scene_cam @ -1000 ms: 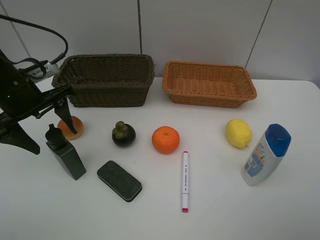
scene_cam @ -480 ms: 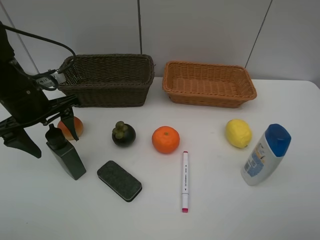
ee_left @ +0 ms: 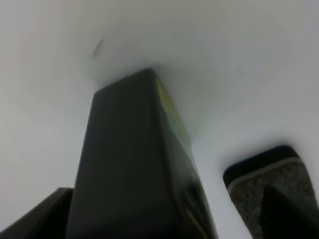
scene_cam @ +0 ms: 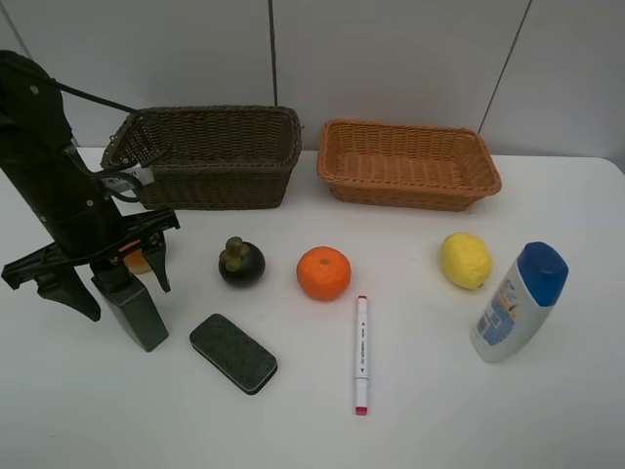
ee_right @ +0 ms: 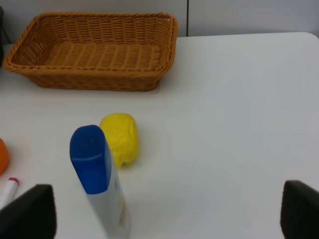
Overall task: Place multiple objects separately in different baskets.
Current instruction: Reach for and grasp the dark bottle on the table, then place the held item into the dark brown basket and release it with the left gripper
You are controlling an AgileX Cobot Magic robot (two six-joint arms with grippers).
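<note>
The dark green bottle (scene_cam: 134, 315) (ee_left: 139, 159) has my left gripper's fingers reaching down on both sides of it, so closing now would hold it. My left gripper needs to close on the bottle.
My left gripper (scene_cam: 117, 278) is open and straddles the top of the dark green bottle (scene_cam: 134, 315), one finger on each side. In the left wrist view the bottle (ee_left: 139, 159) fills the gap between the jaws, with the black eraser (ee_left: 271, 191) beside it. The peach (scene_cam: 138, 260) is mostly hidden behind the arm. The mangosteen (scene_cam: 240, 262), orange (scene_cam: 323, 273), lemon (scene_cam: 466, 260), eraser (scene_cam: 233, 353), marker (scene_cam: 360, 354) and blue-capped bottle (scene_cam: 518, 303) lie on the table. The dark basket (scene_cam: 210, 156) and tan basket (scene_cam: 408, 163) are empty. My right gripper (ee_right: 162, 214) is open, short of the lemon (ee_right: 119, 138) and bottle (ee_right: 97, 179) and out of the fixed camera's view.
The white table (scene_cam: 439, 410) ends at a grey wall behind the baskets. The left arm's cable (scene_cam: 107, 98) loops near the dark basket's left end. The right wrist view also shows the tan basket (ee_right: 94, 50) and the marker tip (ee_right: 7, 191).
My left arm has moved right and down from the table's left edge, and its open fingers now straddle the dark green bottle, covering most of the peach. Nothing else moved.
</note>
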